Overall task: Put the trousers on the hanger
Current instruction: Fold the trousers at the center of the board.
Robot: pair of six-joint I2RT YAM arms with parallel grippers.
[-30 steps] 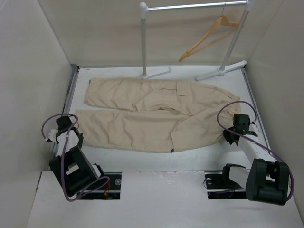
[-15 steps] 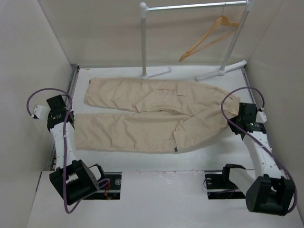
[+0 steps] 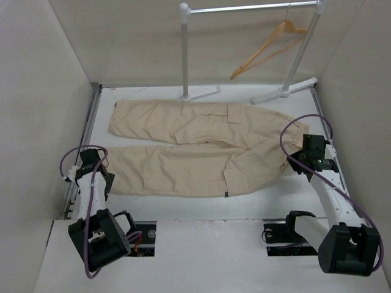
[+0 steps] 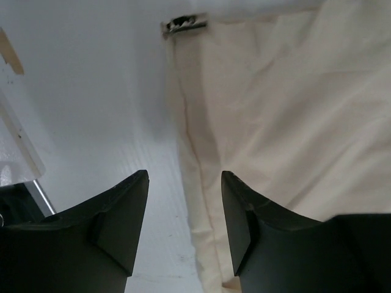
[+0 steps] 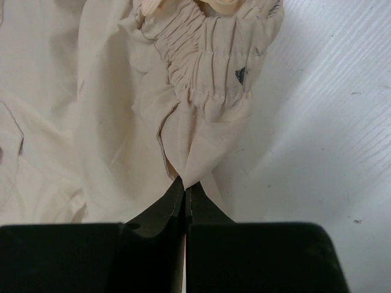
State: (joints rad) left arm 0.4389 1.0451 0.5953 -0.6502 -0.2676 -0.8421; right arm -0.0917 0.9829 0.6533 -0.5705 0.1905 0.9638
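Note:
The fingers of my left gripper are above the undented cloth and would miss the hem if they closed now. My left gripper needs to go lower before it closes on the hem.
The beige trousers [image 3: 195, 146] lie flat on the white table, waist to the right and legs to the left. The wooden hanger [image 3: 269, 49] hangs tilted on the white rack at the back right. My left gripper [image 3: 99, 176] is open just above the hem of the near leg; in the left wrist view the hem edge [image 4: 201, 201] runs between the fingers of the gripper [image 4: 184, 174]. My right gripper [image 3: 298, 162] is at the waist end. In the right wrist view it [image 5: 184, 183] is shut, pinching a fold of the gathered waistband [image 5: 201, 73].
The white rack [image 3: 244, 8] stands at the back, its two feet [image 3: 201, 93] on the table just behind the trousers. White walls close in the left, right and back sides. A metal clip-like piece [image 4: 183, 23] sits at the back corner of the near leg's hem.
Both arms have moved. The left gripper rose to the far left, then came down over the near leg's hem. The right gripper shifted along the waist end and now pinches the cloth.

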